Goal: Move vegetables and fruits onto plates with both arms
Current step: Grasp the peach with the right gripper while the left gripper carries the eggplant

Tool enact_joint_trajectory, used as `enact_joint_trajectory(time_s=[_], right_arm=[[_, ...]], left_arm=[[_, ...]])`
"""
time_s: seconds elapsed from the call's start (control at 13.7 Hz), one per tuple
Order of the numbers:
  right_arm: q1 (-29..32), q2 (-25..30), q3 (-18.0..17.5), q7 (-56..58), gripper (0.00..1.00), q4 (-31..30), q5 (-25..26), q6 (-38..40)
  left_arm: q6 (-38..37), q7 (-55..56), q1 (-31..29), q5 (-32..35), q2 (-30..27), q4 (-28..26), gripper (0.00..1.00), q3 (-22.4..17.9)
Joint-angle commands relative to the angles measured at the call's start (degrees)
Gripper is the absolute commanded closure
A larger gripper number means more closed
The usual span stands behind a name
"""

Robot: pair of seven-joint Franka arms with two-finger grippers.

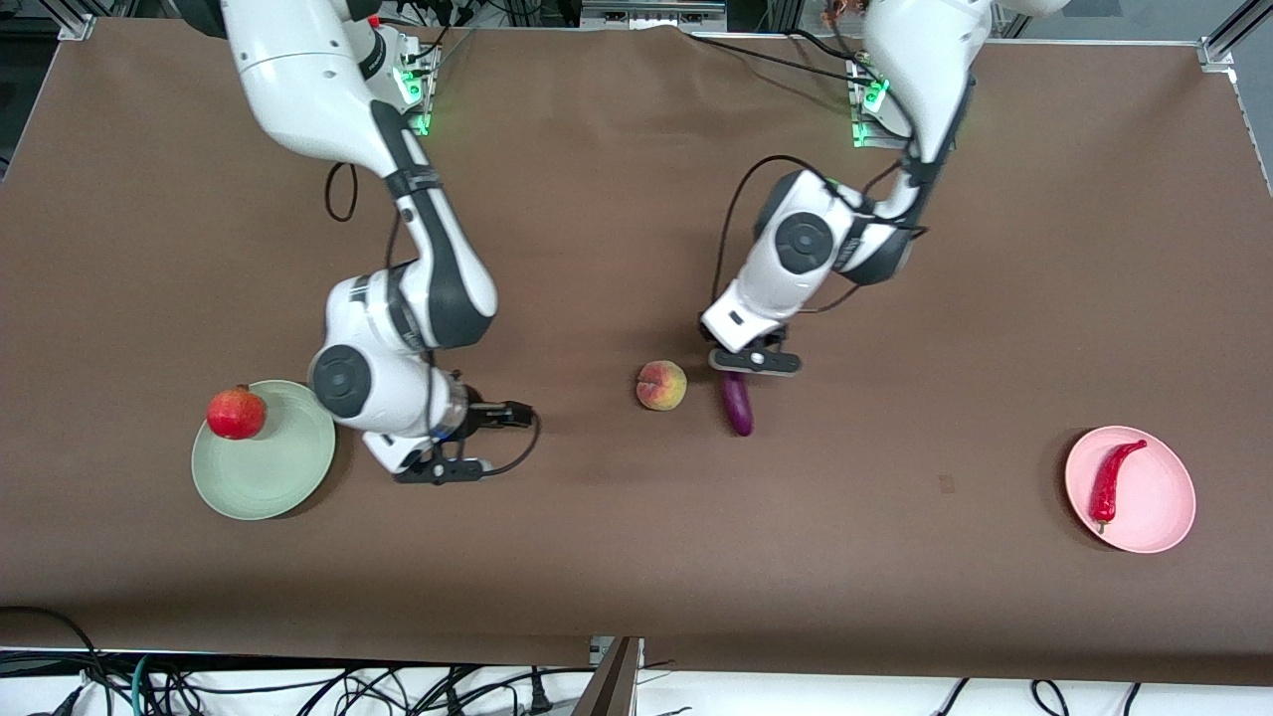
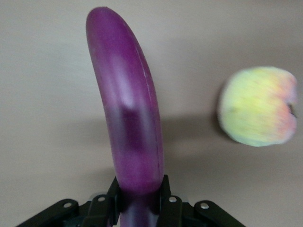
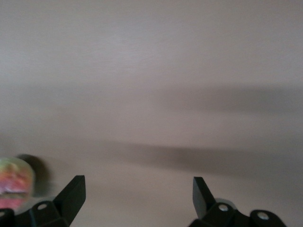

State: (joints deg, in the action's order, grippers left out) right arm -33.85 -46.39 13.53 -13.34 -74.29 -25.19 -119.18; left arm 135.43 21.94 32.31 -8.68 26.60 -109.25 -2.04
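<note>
My right gripper grabs the peach [image 1: 661, 385] by its round sides next, to bring it to the green plate [image 1: 283, 477].
My left gripper [image 1: 741, 370] is shut on the capped end of the purple eggplant [image 1: 738, 404], which is held just above the table beside the peach [image 1: 661, 385]. In the left wrist view the fingers [image 2: 115, 191] press both sides of the eggplant [image 2: 128, 113], with the peach [image 2: 258, 106] close by. My right gripper [image 1: 512, 412] is open and empty over bare table between the green plate [image 1: 283, 477] and the peach. The right wrist view shows its gripper [image 3: 138, 191] wide open, with the peach [image 3: 14, 189] at the edge. The pomegranate [image 1: 236, 413] sits on the green plate. The red chili [image 1: 1114, 479] lies on the pink plate [image 1: 1159, 522].
The brown table [image 1: 636, 557] spreads wide around both plates. The green plate is at the right arm's end, the pink plate at the left arm's end. Black cables hang from both arms.
</note>
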Motion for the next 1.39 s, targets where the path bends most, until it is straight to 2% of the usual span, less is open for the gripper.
enact_joint_trajectory(time_s=[0.0,0.15,0.29,0.37,0.66,0.8,1.1,1.32], right_arm=[[-6.8,-1.5,0.7,-10.8,0.00,-0.1,-0.2,-6.5],[-10.3,-2.6,0.8,-17.9,0.00,-0.1,-0.2,-11.1],[-12.5,-3.3,0.8,-20.5,0.00,-0.1,-0.2,-13.4],[-13.4,-3.4,0.8,-20.8,0.00,-0.1,-0.2,-14.0],[-16.5,-4.8,0.8,-24.6,0.00,-0.1,-0.2,-19.3],[-17.4,-5.8,0.9,-24.9,0.00,-0.1,-0.2,-21.2],[-19.6,-7.6,0.9,-24.9,0.00,-0.1,0.5,-24.9],[-20.1,-8.8,0.9,-24.9,0.00,-0.1,0.8,-27.5]], left_arm=[[-13.5,-1.7,-6.7,10.1,-4.1,4.5,0.90,0.5],[-21.2,-6.6,-10.1,15.9,-3.7,8.9,0.90,0.2],[-21.9,-15.2,-16.0,20.4,-3.7,10.3,0.85,0.2],[-21.7,-20.3,-19.5,20.6,-3.3,11.5,0.82,0.3],[-21.4,-43.2,-31.7,21.0,2.2,18.8,0.82,0.2],[-17.6,-52.9,-37.1,22.2,4.8,21.3,0.81,0.3],[-8.3,-69.2,-46.1,22.2,8.5,22.2,0.81,0.2],[0.8,-79.2,-52.2,21.7,14.9,25.9,0.80,0.3]])
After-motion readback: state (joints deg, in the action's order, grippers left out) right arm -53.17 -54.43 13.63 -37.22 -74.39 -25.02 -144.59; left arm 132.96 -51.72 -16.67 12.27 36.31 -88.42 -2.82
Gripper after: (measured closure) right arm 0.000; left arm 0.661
